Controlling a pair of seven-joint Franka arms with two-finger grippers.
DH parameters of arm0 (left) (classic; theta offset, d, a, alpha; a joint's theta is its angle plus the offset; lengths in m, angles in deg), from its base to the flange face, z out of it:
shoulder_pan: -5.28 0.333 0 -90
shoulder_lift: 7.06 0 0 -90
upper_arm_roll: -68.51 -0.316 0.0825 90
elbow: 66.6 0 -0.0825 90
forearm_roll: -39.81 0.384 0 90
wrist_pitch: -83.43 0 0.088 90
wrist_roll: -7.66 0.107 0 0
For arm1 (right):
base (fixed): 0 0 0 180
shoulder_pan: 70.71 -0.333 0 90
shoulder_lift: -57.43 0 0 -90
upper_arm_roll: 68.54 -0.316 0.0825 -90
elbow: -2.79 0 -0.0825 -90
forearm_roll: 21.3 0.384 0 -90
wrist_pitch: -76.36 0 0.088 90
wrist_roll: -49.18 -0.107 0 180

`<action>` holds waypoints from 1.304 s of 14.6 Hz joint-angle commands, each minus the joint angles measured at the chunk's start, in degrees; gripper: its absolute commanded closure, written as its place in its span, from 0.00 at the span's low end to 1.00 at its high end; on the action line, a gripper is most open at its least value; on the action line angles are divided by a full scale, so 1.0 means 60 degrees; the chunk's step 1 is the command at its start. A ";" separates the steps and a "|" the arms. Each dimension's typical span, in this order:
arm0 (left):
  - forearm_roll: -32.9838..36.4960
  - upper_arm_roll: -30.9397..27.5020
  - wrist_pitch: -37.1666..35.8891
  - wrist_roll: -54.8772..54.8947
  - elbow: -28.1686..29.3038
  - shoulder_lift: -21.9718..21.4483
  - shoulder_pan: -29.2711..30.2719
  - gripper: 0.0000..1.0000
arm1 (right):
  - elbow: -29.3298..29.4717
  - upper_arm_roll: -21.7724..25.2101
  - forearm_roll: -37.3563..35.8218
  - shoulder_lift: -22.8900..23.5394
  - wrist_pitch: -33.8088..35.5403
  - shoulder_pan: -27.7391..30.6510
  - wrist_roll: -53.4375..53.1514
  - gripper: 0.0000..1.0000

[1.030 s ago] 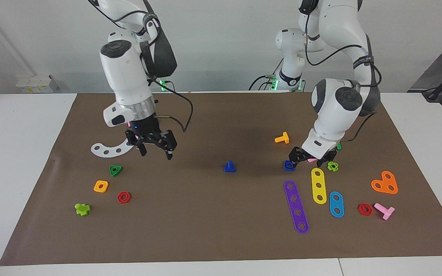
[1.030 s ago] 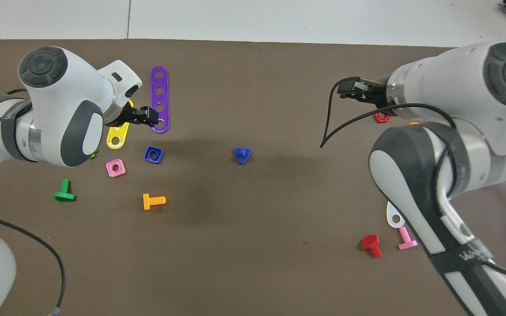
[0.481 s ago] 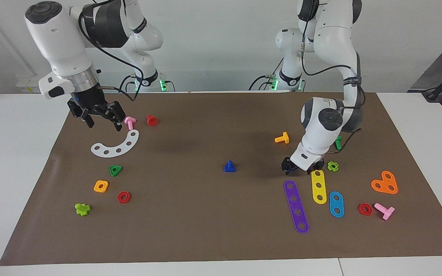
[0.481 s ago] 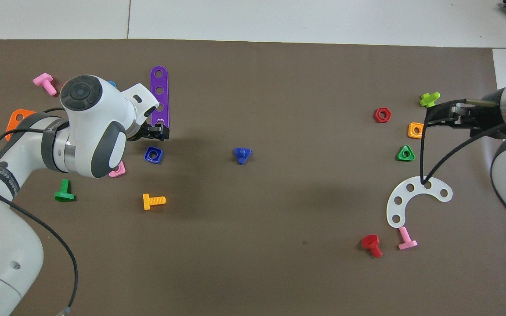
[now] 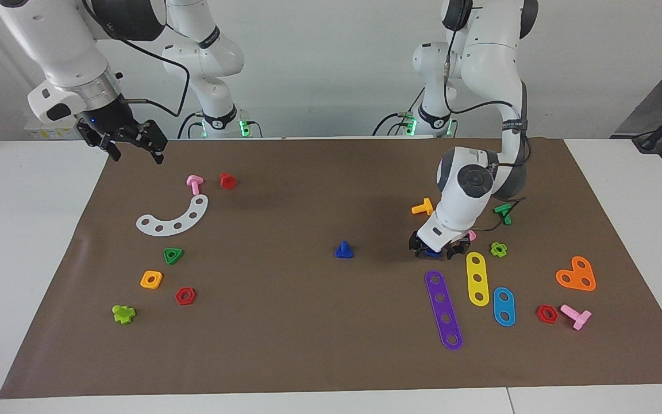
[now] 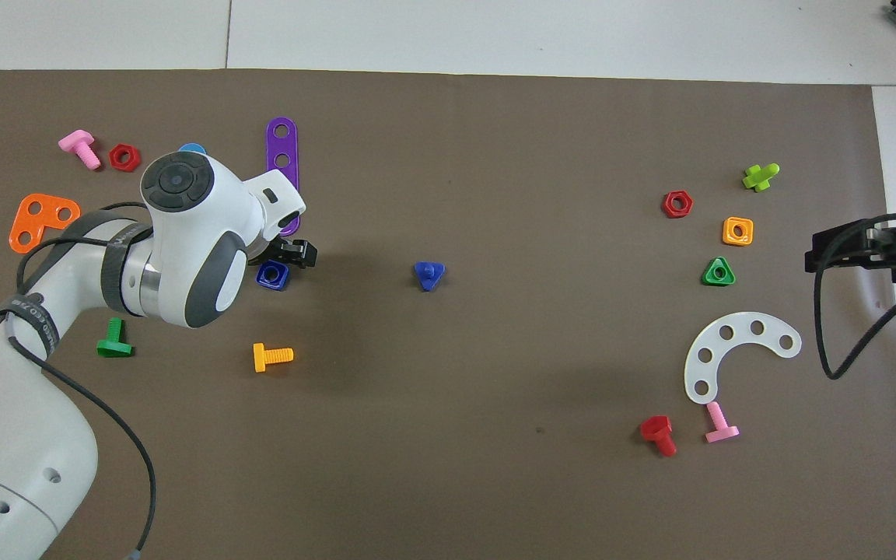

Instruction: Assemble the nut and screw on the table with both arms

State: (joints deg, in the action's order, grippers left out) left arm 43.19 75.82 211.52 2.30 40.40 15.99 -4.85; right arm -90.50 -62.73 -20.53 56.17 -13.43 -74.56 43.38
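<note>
I will next grab the nut's outer sides with my left gripper, so the dark-blue nut's hole (image 6: 271, 274) stays free for the screw's body.
The dark-blue nut (image 5: 433, 252) (image 6: 271, 274) lies flat on the brown mat (image 5: 319, 322) toward the left arm's end. My left gripper (image 5: 434, 251) (image 6: 291, 254) is above the nut, open, not yet down around it. The dark-blue screw (image 5: 343, 250) (image 6: 429, 274) stands on its triangular head at the mat's middle, shaft up, untouched. My right gripper (image 5: 134, 150) (image 6: 856, 249) is open and empty, raised over the mat's edge at the right arm's end.
By the left gripper lie a purple strip (image 5: 443, 310), a yellow strip (image 5: 476, 278), a pink nut (image 5: 471, 235) and an orange bolt (image 5: 422, 207). At the right arm's end lie a white arc (image 5: 174, 217), a green nut (image 5: 173, 255) and an orange nut (image 5: 151, 279).
My right gripper rose from over the white arc and drew back to the mat's edge. My left gripper shifted over the blue nut and is still above it.
</note>
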 commanded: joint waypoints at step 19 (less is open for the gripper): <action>0.0081 -0.0077 -0.0606 0.2006 0.0741 -0.0589 0.0179 0.23 | 0.0256 -0.0251 -0.0335 -0.0259 0.0610 0.0056 0.0220 0.00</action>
State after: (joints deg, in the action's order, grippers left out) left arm 43.20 75.40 208.36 13.54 42.67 14.43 -4.09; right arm -89.36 -63.79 -23.13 55.20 -10.97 -74.78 43.65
